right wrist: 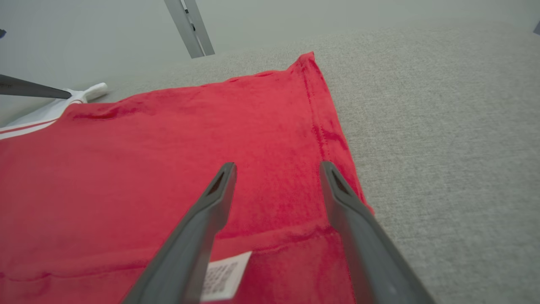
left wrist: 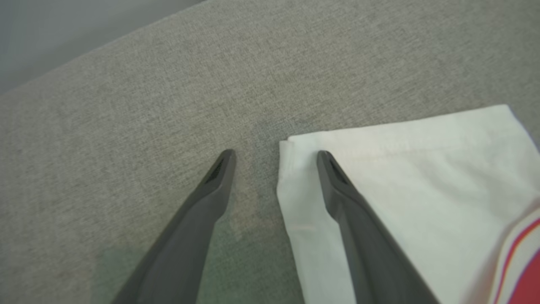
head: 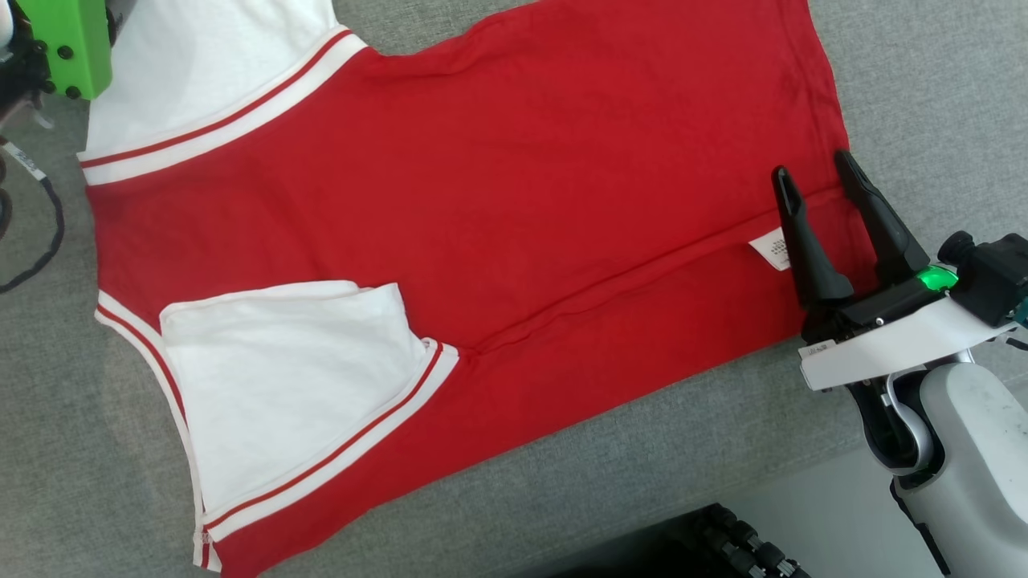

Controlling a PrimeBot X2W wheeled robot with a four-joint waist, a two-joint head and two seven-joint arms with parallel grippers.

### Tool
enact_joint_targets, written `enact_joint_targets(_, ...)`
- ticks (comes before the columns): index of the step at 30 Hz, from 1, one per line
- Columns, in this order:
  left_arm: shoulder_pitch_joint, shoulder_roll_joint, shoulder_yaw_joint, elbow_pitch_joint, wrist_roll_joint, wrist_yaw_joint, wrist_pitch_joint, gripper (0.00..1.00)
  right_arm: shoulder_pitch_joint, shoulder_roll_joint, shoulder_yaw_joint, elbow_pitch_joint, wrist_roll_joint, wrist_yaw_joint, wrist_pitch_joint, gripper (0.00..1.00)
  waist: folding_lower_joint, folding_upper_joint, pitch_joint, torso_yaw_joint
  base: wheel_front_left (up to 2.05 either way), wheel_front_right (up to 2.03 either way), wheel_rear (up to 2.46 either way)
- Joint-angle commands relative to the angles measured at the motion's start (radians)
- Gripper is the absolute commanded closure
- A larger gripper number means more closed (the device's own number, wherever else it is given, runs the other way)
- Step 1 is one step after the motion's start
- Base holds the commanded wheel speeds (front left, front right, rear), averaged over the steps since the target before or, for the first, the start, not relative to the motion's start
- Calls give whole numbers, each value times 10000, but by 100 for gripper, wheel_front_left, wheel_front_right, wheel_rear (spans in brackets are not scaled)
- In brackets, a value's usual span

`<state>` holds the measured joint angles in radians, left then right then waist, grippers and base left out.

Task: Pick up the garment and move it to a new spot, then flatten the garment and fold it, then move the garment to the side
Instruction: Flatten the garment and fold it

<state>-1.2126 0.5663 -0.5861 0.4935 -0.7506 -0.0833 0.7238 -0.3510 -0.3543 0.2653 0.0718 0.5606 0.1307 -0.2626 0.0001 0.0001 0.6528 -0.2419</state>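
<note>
I should next use my left gripper to grab the garment (head: 482,201) by the corner of its white sleeve. The sleeve shows a free edge there, and I should grab it there because its red body (head: 569,173) is spread flat.
The garment (head: 482,201) is a red T-shirt with white, red-striped sleeves, spread flat on the grey surface, its near long edge folded over onto the body with one white sleeve on top. My right gripper (head: 815,172) hovers open over the hem end, beside a white care label (head: 773,247); in the right wrist view the right gripper (right wrist: 276,169) spans the red hem (right wrist: 325,139) with nothing between the fingers. In the left wrist view my left gripper (left wrist: 276,156) stands open over the corner of the far white sleeve (left wrist: 422,177), one finger above cloth, one above bare surface.
Grey woven cloth covers the table (head: 923,80) all around the shirt. A green block and black cables (head: 68,44) sit at the upper left. The table's near edge runs along the lower right, with dark equipment (head: 723,546) below it.
</note>
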Motion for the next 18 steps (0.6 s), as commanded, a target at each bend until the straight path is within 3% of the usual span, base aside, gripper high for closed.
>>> enact_joint_targets(1, -158, 100, -43, 78, 64, 9, -33, 0, -20, 23, 11, -37, -34, 1, -30, 0, -1, -1, 37, -46, 0, 0, 0)
enact_joint_targets(6, -209, 139, -52, 233, 24, -40, -63, 0, 84, -38, -44, 14, -7, 1, -30, 0, -1, -1, 37, -113, 0, 0, 0)
enact_joint_targets(8, -218, 137, -34, 260, -55, -51, -31, 26, 96, -41, -50, 24, 9, 1, -30, 0, -1, -1, 40, -147, 0, 0, 0)
enact_joint_targets(9, -230, 149, -28, 286, -81, -58, -28, 44, 80, -33, -39, 22, 22, 1, -30, 0, -1, -1, 50, -172, 0, 0, 0)
enact_joint_targets(12, -260, 211, -8, 370, -57, -34, -102, 69, 41, -22, 14, 22, 35, 1, -30, 0, -1, -1, 69, -238, 0, 0, 0)
enact_joint_targets(13, -252, 203, 9, 424, -104, -16, -97, 100, 32, -21, 34, 14, 59, 1, -30, 0, -1, -1, 70, -261, 0, 0, 0)
enact_joint_targets(18, -160, 208, -1, 575, -252, -58, 7, 100, 67, -137, 46, -12, 121, 1, -30, 0, -1, -1, 31, -312, 0, 0, 0)
